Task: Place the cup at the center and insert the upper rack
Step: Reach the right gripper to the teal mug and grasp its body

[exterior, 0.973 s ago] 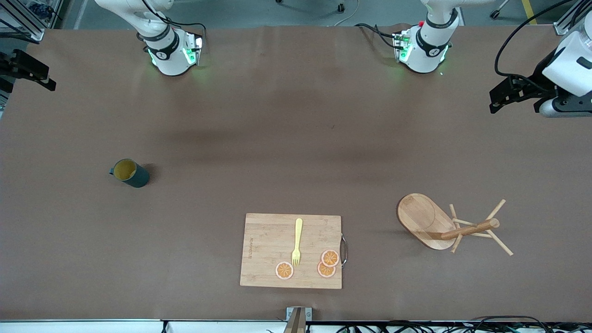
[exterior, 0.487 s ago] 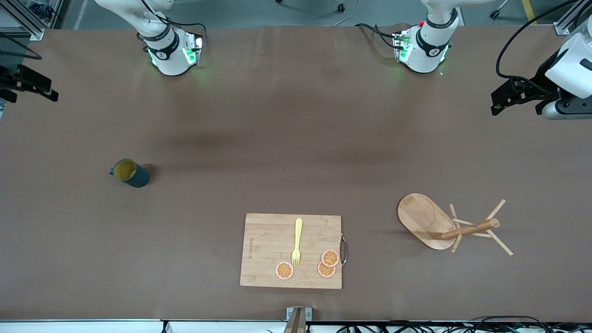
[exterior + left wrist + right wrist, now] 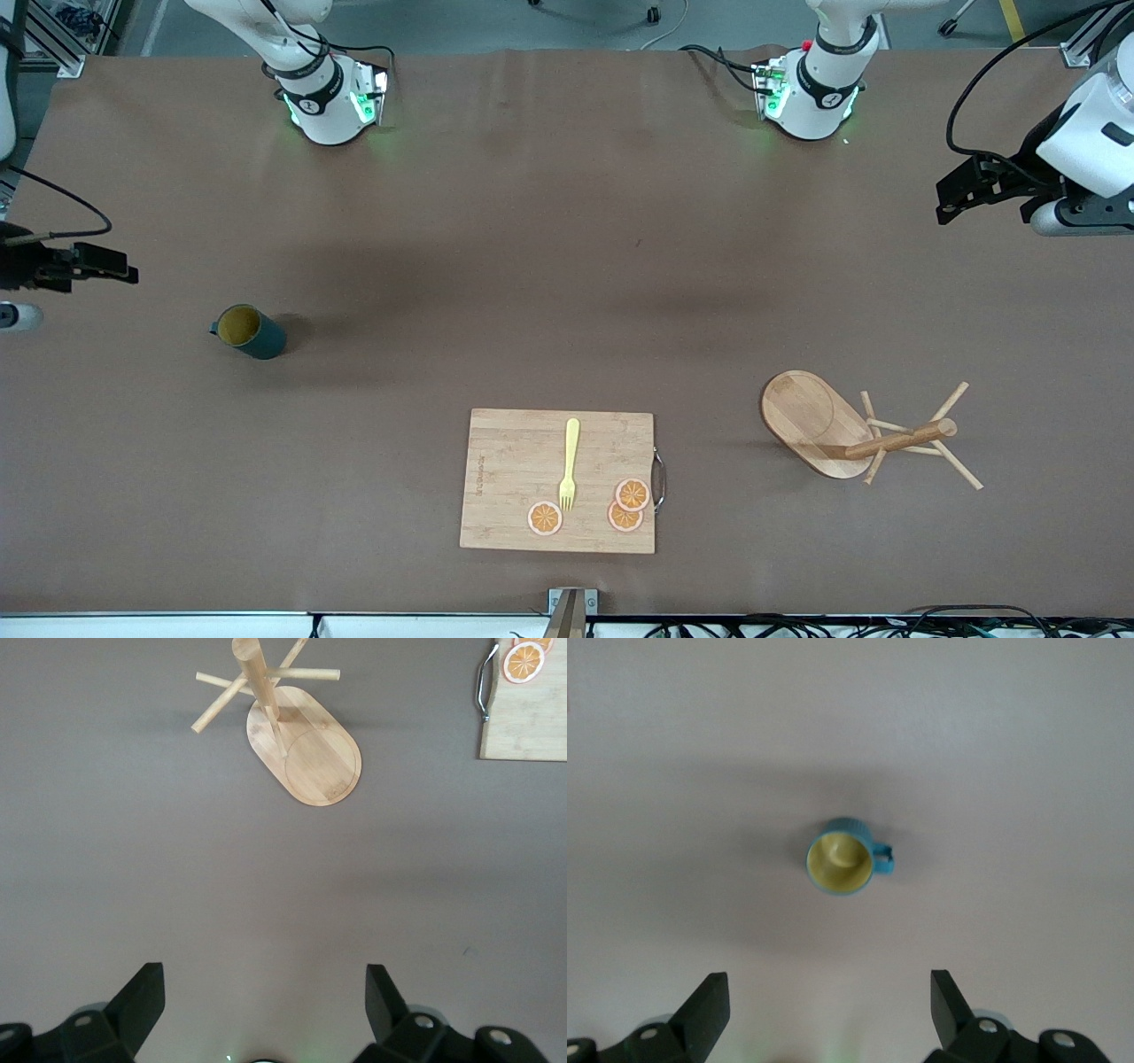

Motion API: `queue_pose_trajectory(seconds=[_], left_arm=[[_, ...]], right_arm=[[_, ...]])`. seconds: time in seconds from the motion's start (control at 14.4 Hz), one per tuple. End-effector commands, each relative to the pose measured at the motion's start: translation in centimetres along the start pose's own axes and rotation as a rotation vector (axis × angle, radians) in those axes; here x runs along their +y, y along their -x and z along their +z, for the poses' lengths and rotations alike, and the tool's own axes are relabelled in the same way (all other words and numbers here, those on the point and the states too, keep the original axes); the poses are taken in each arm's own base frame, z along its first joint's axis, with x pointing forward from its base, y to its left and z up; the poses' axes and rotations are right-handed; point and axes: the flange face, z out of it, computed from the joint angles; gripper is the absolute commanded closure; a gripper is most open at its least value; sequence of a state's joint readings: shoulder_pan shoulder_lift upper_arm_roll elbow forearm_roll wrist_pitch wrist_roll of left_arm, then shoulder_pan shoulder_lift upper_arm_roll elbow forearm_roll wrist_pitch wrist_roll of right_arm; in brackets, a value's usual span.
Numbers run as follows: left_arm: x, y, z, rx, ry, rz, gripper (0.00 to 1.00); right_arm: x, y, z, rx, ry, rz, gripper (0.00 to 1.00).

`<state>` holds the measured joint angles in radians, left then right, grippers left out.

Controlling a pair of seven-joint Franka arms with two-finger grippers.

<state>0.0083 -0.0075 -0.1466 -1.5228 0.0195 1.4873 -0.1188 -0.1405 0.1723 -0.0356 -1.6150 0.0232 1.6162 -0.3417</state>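
The right gripper takes hold of the dark teal cup by its rim [image 3: 220, 323] [image 3: 872, 870] next, to place the cup at the center of the table.
The dark teal cup [image 3: 249, 331] with a yellow inside stands upright toward the right arm's end of the table. It also shows in the right wrist view [image 3: 840, 866]. My right gripper [image 3: 122, 271] [image 3: 829, 1005] is open and empty, up over the table edge beside the cup. The wooden upper rack [image 3: 811, 421] stands on its oval base toward the left arm's end, and its post [image 3: 899, 439] carries thin pegs. It shows in the left wrist view [image 3: 306, 749]. My left gripper [image 3: 950, 197] is open and empty, up over the table's end [image 3: 264, 1001], apart from the rack.
A rectangular wooden cutting board [image 3: 509, 461] lies near the front edge, mid-table, with a yellow fork [image 3: 568, 465] and three orange slices [image 3: 625, 505] on it. Its metal handle faces the rack. A corner of the board shows in the left wrist view [image 3: 527, 722].
My right gripper has moved toward the front camera, closer to the cup's level. My left gripper has barely shifted. The cup and rack have not moved.
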Motion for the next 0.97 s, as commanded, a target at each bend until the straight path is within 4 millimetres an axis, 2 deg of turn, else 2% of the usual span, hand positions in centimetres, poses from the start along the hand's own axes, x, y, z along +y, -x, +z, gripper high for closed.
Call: queue_pose_trajectory(seconds=[0.0, 0.14, 0.28, 0.63, 0.9], left_arm=[[-0.1, 0.2, -0.1, 0.0, -0.011, 0.013, 0.0], [-0.1, 0.1, -0.1, 0.003, -0.009, 0.014, 0.0], [-0.1, 0.0, 0.1, 0.006, -0.008, 0.014, 0.0], [-0.2, 0.0, 0.8, -0.01, -0.008, 0.011, 0.0], [-0.2, 0.2, 0.6, -0.007, -0.007, -0.004, 0.0]], right_arm=[[-0.7, 0.3, 4.4, 0.021, -0.009, -0.083, 0.0], [-1.0, 0.1, 7.4, 0.028, -0.005, -0.133, 0.0], [-1.3, -0.6, 9.7, 0.061, 0.015, -0.259, 0.0], [-0.5, -1.6, 15.8, 0.056, 0.022, -0.438, 0.0], [0.0, -2.3, 20.7, 0.075, 0.046, -0.553, 0.0]])
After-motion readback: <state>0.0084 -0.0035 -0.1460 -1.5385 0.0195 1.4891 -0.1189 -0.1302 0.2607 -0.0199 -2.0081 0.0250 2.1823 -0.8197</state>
